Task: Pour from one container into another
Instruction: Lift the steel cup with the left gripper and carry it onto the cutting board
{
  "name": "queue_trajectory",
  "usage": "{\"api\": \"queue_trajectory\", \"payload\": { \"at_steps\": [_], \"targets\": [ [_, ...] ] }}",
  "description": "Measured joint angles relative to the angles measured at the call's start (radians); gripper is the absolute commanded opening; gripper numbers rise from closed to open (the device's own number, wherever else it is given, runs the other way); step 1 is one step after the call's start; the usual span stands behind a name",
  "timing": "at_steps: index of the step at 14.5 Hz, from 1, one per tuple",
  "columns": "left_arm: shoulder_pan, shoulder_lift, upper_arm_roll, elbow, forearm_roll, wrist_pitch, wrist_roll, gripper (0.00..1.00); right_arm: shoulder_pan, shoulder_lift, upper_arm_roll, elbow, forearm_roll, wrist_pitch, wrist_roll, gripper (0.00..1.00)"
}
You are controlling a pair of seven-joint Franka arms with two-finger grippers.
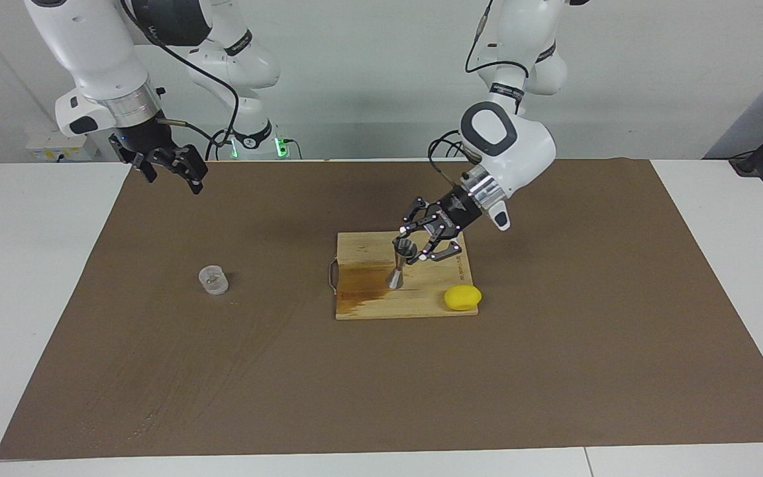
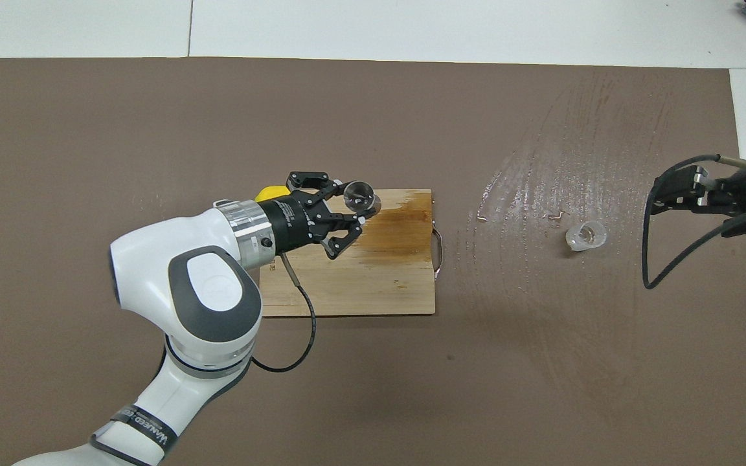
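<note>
I need to keep holding the steel jigger [image 2: 359, 194] with my left gripper instead of opening now, because it is high above the wooden cutting board [image 2: 360, 288]. I should first lower it about 6 cm and move it about 4 cm toward the board's handle, then let go.
My left gripper [image 1: 408, 254] [image 2: 355, 202] is shut on the upper cone of the steel jigger [image 1: 397, 268] [image 2: 359, 194]. It holds the jigger nearly upright over the stained part of the wooden cutting board [image 1: 368, 244] [image 2: 360, 288]. I cannot tell whether the jigger's base touches the board. The small clear plastic cup [image 1: 213, 279] [image 2: 587, 235] stands alone on the brown mat toward the right arm's end. My right gripper [image 1: 181, 169] [image 2: 663, 195] waits open in the air, nearer that end than the cup, with nothing in it.
A yellow lemon [image 1: 462, 297] [image 2: 271, 192] lies at the board's corner toward the left arm's end, partly covered by my left wrist from above. A metal handle [image 1: 332, 275] sticks out of the board's edge facing the cup. Wet smears [image 2: 535, 181] shine on the mat beside the cup.
</note>
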Motion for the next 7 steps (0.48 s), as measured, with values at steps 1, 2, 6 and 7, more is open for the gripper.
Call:
{"api": "queue_trajectory", "payload": {
  "at_steps": [1, 2, 6, 7],
  "targets": [
    [-0.022, 0.019, 0.001, 0.0, -0.001, 0.013, 0.001, 0.0, 0.0, 0.0, 0.0, 0.0, 0.0, 0.0, 0.0, 1.0],
    [-0.04, 0.041, 0.002, 0.0, -0.001, 0.026, 0.005, 0.0, 0.0, 0.0, 0.0, 0.0, 0.0, 0.0, 0.0, 1.0],
    [-0.081, 0.083, 0.004, 0.001, -0.001, 0.062, 0.013, 0.0, -0.017, 0.0, -0.001, 0.0, 0.0, 0.0, 0.001, 1.0],
    [-0.083, 0.083, 0.004, 0.001, -0.001, 0.064, 0.013, 0.0, -0.028, 0.0, -0.001, 0.0, 0.0, 0.0, 0.001, 1.0]
  ]
}}
